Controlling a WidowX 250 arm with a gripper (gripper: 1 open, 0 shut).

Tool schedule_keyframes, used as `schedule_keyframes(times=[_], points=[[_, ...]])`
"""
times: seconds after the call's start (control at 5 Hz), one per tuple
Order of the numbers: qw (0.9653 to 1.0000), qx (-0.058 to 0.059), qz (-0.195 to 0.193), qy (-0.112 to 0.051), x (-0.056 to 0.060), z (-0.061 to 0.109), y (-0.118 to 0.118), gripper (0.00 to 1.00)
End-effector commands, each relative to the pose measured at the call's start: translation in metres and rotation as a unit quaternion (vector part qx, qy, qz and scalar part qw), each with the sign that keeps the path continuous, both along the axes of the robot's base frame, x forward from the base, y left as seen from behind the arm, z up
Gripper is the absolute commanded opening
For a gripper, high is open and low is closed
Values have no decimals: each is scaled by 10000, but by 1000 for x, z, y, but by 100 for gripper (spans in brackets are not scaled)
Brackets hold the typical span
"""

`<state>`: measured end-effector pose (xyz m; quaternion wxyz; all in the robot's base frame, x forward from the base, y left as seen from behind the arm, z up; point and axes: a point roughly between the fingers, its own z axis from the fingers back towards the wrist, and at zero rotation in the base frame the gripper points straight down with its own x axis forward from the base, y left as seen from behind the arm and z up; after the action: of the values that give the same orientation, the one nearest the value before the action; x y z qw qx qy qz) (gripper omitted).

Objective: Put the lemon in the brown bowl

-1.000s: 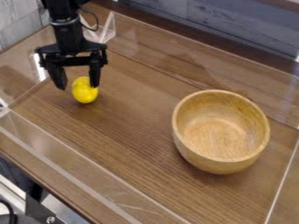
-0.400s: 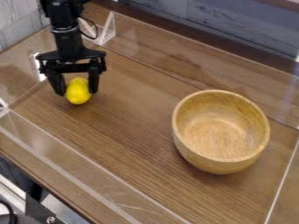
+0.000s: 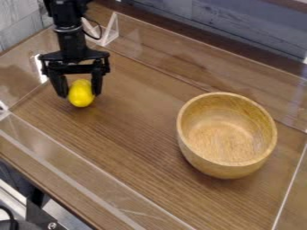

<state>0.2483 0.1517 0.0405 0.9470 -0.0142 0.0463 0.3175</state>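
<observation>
The lemon should go in the brown bowl, so my gripper will next grab it by its plump yellow middle.
The lemon is a small bright yellow oval lying on the wooden table at the upper left. My gripper points straight down over it, open, with one black finger on each side of the fruit. The fingers straddle the lemon; I cannot tell whether they touch it. The brown bowl is a large round light wooden bowl standing empty at the right, well apart from the gripper and the lemon.
The dark wooden table is ringed by a low clear plastic wall. A clear plastic stand sits behind the arm. The table's front edge runs along the lower left.
The gripper moved lower around the lemon, which shifted slightly left and now sits between the fingers rather than by the right finger. The bowl has not moved.
</observation>
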Motion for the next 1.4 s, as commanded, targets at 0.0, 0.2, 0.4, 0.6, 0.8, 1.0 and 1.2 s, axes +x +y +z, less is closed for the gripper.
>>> schedule_keyframes(times=[0.0, 0.2, 0.4, 0.6, 0.8, 1.0, 1.2], points=[[9997, 131, -78, -179, 10, 15, 3, 100], [9998, 86, -109, -136, 12, 16, 1, 100], [9999, 38, -138, -93, 12, 16, -1, 100], [9999, 3, -119, -106, 13, 14, -1, 0], [9997, -23, -194, -127, 14, 20, -3, 0], [9995, -48, -266, -147, 15, 26, -5, 0], [9993, -71, -338, -166, 16, 32, -7, 0]])
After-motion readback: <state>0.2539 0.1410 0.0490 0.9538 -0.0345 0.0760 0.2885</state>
